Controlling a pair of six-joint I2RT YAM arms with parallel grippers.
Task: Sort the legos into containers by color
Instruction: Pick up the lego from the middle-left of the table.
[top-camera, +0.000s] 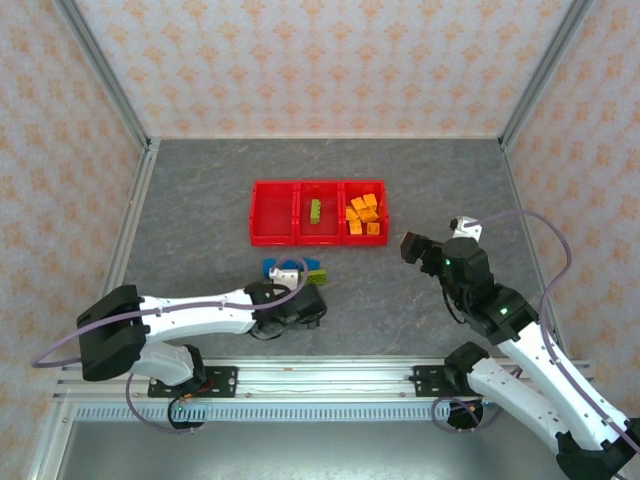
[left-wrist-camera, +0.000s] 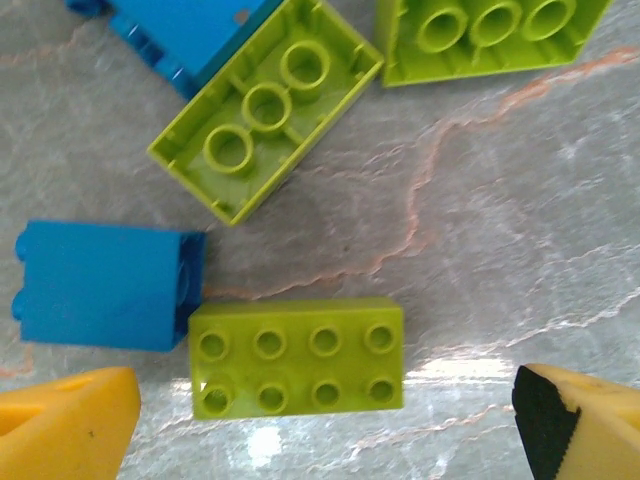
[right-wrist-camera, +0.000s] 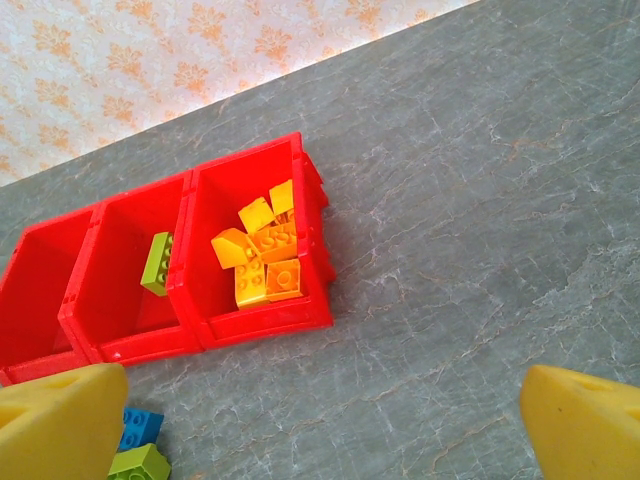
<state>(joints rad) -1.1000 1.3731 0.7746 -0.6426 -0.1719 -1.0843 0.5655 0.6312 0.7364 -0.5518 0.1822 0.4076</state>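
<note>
My left gripper should move lower before it closes on the green lego, because my fingers are above the studs of the green lego (left-wrist-camera: 297, 359).
Three joined red containers (top-camera: 318, 241) sit mid-table. The left one holds nothing, the middle one a lime green lego (top-camera: 315, 211), the right one several orange-yellow legos (top-camera: 363, 215). Loose blue and green legos (top-camera: 275, 268) lie in front of the bins, under my left gripper (top-camera: 296, 278). Seen from the left wrist, that gripper (left-wrist-camera: 325, 430) is open, its yellow fingers (left-wrist-camera: 65, 425) wide on either side of a studs-up green lego (left-wrist-camera: 297, 357) without touching it. A blue lego (left-wrist-camera: 100, 285) touches that brick's left end. My right gripper (right-wrist-camera: 320, 440) hangs open with nothing in it, right of the bins.
Two upturned green bricks (left-wrist-camera: 265, 105) (left-wrist-camera: 490, 35) and another blue one (left-wrist-camera: 190, 30) lie just beyond. The right wrist view has the bins (right-wrist-camera: 260, 325) at left and bare grey table to their right. Patterned walls close the table's sides and back.
</note>
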